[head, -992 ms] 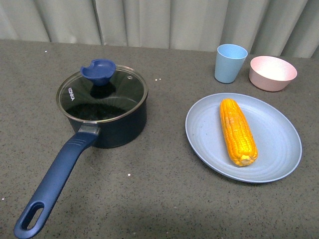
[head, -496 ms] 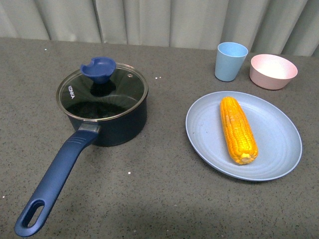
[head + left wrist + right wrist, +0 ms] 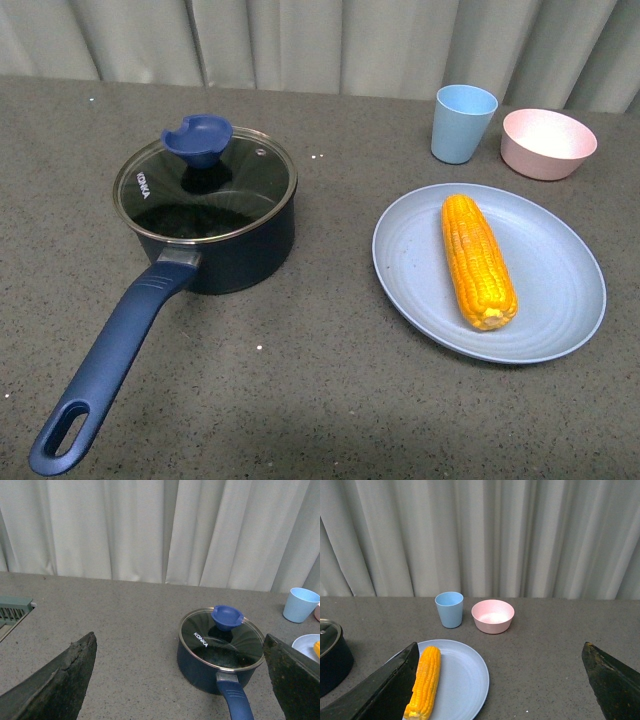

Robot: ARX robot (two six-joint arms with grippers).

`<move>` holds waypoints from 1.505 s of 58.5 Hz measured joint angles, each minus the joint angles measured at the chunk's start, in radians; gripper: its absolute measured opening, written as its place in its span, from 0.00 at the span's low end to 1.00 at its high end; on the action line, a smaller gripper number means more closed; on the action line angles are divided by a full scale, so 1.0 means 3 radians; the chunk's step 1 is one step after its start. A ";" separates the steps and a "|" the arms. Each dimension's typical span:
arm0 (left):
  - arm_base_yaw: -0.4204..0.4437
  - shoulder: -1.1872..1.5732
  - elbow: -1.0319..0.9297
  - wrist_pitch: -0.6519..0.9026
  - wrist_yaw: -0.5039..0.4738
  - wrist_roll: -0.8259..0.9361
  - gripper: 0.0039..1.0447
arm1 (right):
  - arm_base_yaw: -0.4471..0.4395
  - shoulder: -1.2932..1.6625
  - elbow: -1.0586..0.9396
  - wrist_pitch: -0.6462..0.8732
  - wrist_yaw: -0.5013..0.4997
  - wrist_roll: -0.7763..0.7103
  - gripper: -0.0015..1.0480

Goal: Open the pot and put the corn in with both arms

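Note:
Next, my left gripper grabs the lid by its narrow blue knob (image 3: 227,617), since the glass lid spreads wide and sits flush on the pot.
The dark navy pot (image 3: 215,245) sits left of centre on the grey table, its glass lid (image 3: 205,185) on, with the blue knob (image 3: 198,140) on top and the long blue handle (image 3: 110,365) pointing to the front left. The yellow-orange corn (image 3: 478,262) lies on a light blue plate (image 3: 560,290) at the right. Neither arm shows in the front view. My left gripper (image 3: 182,680) is open, well back from the pot (image 3: 220,652). My right gripper (image 3: 502,680) is open and empty, with the corn (image 3: 424,682) by one finger.
A light blue cup (image 3: 463,124) and a pink bowl (image 3: 548,145) stand at the back right behind the plate. A grey-white curtain hangs behind the table. A green grated object (image 3: 12,611) lies at the table's side in the left wrist view.
The front view has shifted slightly since one second ago; the pot, the lid, the corn and the plate have not moved on the table.

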 joint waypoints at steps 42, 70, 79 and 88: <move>0.0000 0.0000 -0.0001 0.0000 0.0000 0.0000 0.94 | 0.0000 0.0000 0.0000 0.0000 0.0000 -0.0001 0.91; -0.0298 0.0365 0.0090 -0.0214 -0.1002 -0.0365 0.94 | 0.0000 0.0000 0.0000 0.0000 0.0000 -0.0001 0.91; -0.0445 0.1373 0.0112 0.0633 -0.1264 -0.0670 0.94 | 0.0000 0.0000 0.0000 0.0000 0.0000 -0.0001 0.91; -0.0547 0.2715 0.0276 0.1884 -0.1130 -0.0713 0.94 | 0.0000 0.0000 0.0000 0.0000 0.0001 -0.0001 0.91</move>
